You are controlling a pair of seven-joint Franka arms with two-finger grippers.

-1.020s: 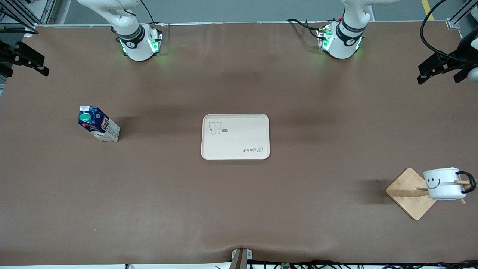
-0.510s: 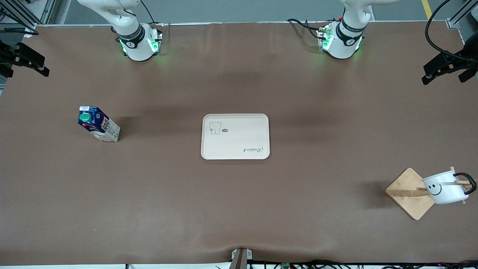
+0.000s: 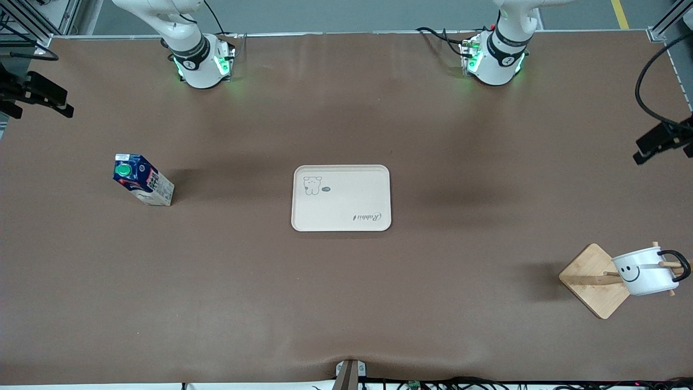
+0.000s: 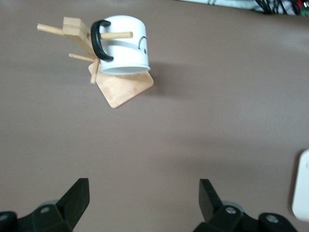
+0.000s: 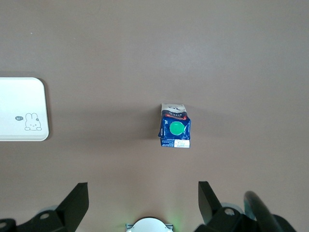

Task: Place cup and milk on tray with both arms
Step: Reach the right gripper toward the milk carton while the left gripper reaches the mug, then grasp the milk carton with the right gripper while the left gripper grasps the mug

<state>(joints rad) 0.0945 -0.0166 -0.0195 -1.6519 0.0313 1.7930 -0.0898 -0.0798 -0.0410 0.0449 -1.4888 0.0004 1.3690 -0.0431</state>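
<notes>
My left gripper is about to grab the white smiley cup by its rim (image 3: 633, 253) and set it on the tray, so that its black handle (image 3: 682, 263) stays free.
The white smiley cup (image 3: 644, 271) hangs tilted by its black handle on a peg of a wooden stand (image 3: 593, 279), near the front camera at the left arm's end. It also shows in the left wrist view (image 4: 126, 46). The blue milk carton (image 3: 142, 180) stands toward the right arm's end and shows in the right wrist view (image 5: 175, 126). The cream tray (image 3: 341, 198) lies mid-table, bare. My left gripper (image 3: 661, 143) is open and empty, up in the air at the table's edge. My right gripper (image 3: 35, 97) is open and empty, high at the table's edge at its own end.
The stand's square wooden base (image 4: 123, 87) sits under the cup. A tray corner shows in the left wrist view (image 4: 301, 193), and part of the tray in the right wrist view (image 5: 21, 108). Cables run along the table edge nearest the front camera.
My left gripper has moved along the table's edge toward the cup and stand. The cup has tipped on its peg. My right gripper has shifted slightly.
</notes>
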